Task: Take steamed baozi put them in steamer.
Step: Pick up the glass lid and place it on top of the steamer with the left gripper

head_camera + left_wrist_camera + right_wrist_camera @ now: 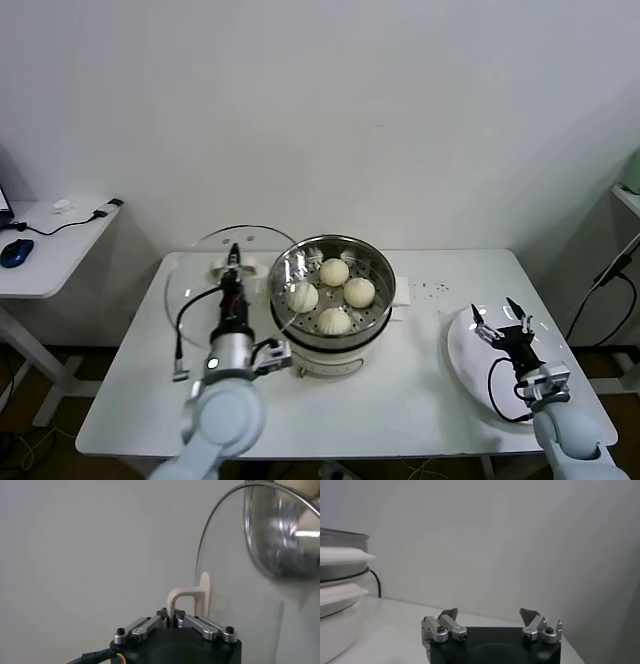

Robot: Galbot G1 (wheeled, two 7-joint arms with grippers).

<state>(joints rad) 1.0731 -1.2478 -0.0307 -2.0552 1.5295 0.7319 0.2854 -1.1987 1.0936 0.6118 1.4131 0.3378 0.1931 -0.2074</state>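
Observation:
The glass lid hangs about level, mostly beside the steamer [378,262], with only its edge over the steamer's rim. My left gripper needs to move the lid about 15 cm across, over the steamer, and about 3 cm down before it lets go.
Several cream-white steamed baozi [334,272] lie inside the shiny steamer [378,262] on its cream pot base at the table's middle. Just left of it my left gripper [233,262] is shut on the cream handle [180,597] of the round glass lid [195,280]. The lid [235,570] hangs about level from the gripper, and in the left wrist view the steamer's metal shows through the glass. My right gripper [502,322] stands open and empty over the flat white plate [465,355] at the right. The right wrist view shows its spread fingers [490,616] and the pot's side [340,555].
A side desk [50,270] with a blue mouse [15,252] and cables stands left of the white table [400,400]. Small dark specks [432,290] lie right of the steamer. The wall is close behind the table.

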